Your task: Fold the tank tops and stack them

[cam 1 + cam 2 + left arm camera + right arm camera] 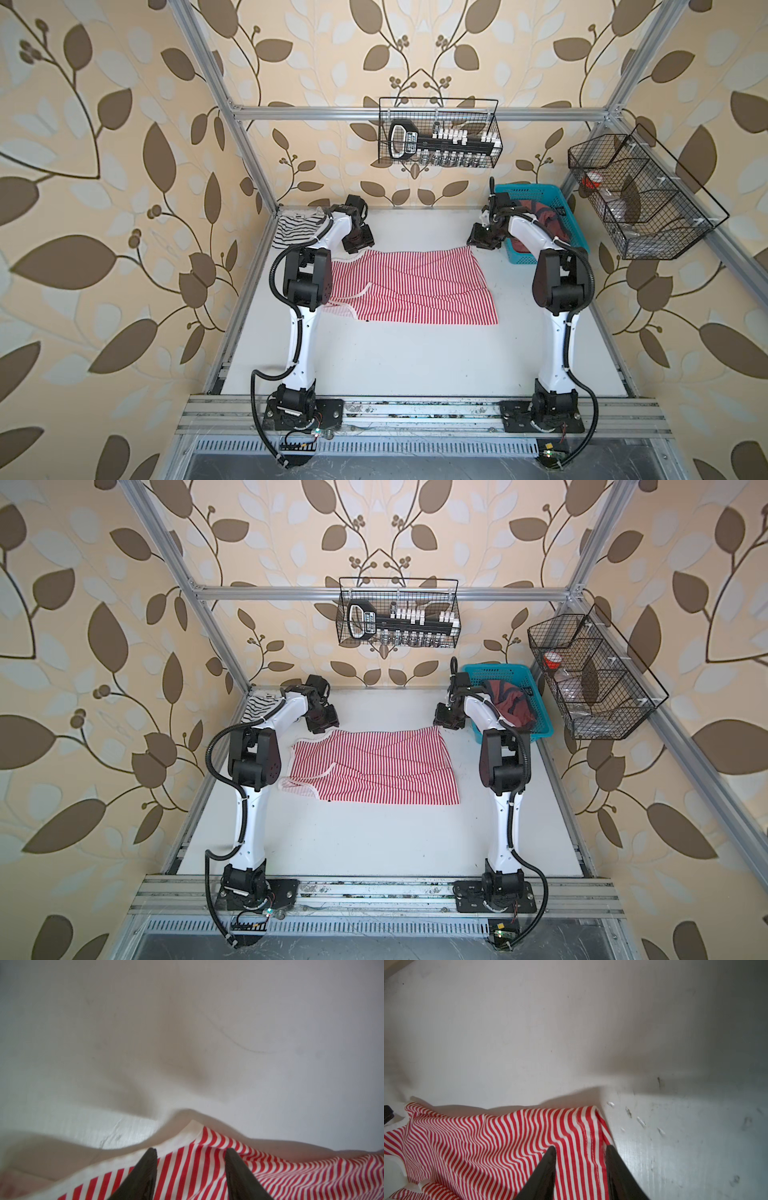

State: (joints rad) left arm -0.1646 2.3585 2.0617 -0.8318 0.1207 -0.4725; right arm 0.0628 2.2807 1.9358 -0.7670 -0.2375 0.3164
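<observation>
The red-striped tank top's far hem corner needs to be grabbed next by the robot's right gripper, to fold the tank top's far side over lengthwise.
A white tank top with thin red stripes [411,282] [374,766] lies spread across the middle of the table, straps toward the left and hem toward the right. My left gripper [357,245] [190,1152] hovers open over its far left corner, and striped cloth [207,1157] shows between the parted fingers. At the far right hem corner my right gripper [482,241] [580,1149] is open too, with the stitched hem [591,1126] beneath it. A second tank top with bold black stripes [297,228] [262,706] lies neatly folded in the far left corner, partly hidden behind the left arm.
A teal plastic basket [525,190] with dark red cloth [548,216] in it stands at the far right, just behind the right arm. Black wire baskets hang on the back rail [440,133] and the right rail [640,195]. Aluminium frame posts edge the table.
</observation>
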